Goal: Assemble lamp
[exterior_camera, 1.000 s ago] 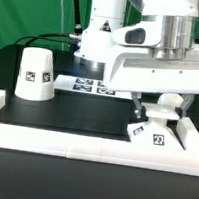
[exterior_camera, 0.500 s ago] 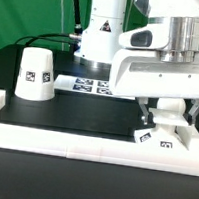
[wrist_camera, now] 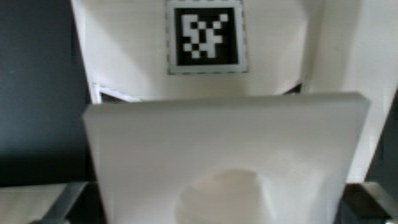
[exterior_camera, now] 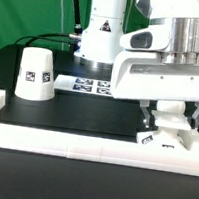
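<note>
The lamp base sits low in the corner of the white rails, beside the side rail, so my gripper needs to release the lamp base.
My gripper [exterior_camera: 169, 124] hangs at the exterior view's right with its jaws set wide. They close on the sides of a flat white square plate, above the tagged lamp base [exterior_camera: 161, 142] that sits low against the front rail. In the wrist view the base [wrist_camera: 231, 130] fills the span between the two dark fingers [wrist_camera: 39, 200]. A round white head, the bulb [exterior_camera: 171, 109], stands between the fingers above the base. It is a blurred dome in the wrist view [wrist_camera: 235, 200]. The cone shade [exterior_camera: 36, 75] stands alone at the exterior view's left, upright with its narrow end up.
The marker board [exterior_camera: 89, 85] lies flat at the back centre. White border rails run along the front [exterior_camera: 72, 145] and up both sides. The robot's white body stands behind the board.
My gripper has moved toward the exterior view's right. The base and the bulb went with it. The base now sits closer to the front rail.
</note>
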### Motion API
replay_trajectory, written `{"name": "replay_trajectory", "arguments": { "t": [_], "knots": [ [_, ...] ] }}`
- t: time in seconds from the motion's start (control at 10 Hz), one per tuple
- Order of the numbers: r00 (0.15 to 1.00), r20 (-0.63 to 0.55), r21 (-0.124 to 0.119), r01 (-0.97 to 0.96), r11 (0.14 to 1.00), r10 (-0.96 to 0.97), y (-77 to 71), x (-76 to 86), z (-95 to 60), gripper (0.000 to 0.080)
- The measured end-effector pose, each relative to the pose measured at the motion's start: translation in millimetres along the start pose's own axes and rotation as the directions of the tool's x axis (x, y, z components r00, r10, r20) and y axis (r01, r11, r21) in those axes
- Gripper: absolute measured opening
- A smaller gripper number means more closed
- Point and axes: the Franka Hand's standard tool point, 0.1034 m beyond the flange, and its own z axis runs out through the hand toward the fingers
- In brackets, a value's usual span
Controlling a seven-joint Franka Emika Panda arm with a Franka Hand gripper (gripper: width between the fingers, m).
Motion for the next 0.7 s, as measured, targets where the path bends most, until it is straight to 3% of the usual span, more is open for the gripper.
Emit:
{"name": "replay_trajectory", "arguments": {
  "t": [0.1, 0.2, 0.5, 0.7],
  "knots": [
    [1.0, 0.001, 0.0, 0.0, 1.0, 0.0, 0.1, -0.3, 0.4, 0.0546],
    [1.0, 0.001, 0.0, 0.0, 1.0, 0.0, 0.1, -0.3, 0.4, 0.0662],
    [1.0, 0.001, 0.0, 0.003, 1.0, -0.003, 0.3, -1.0, -0.2, 0.0697],
    [1.0, 0.011, -0.006, 0.008, 1.0, -0.008, 4.4, -16.4, -14.1, 0.0698]
  ]
}}
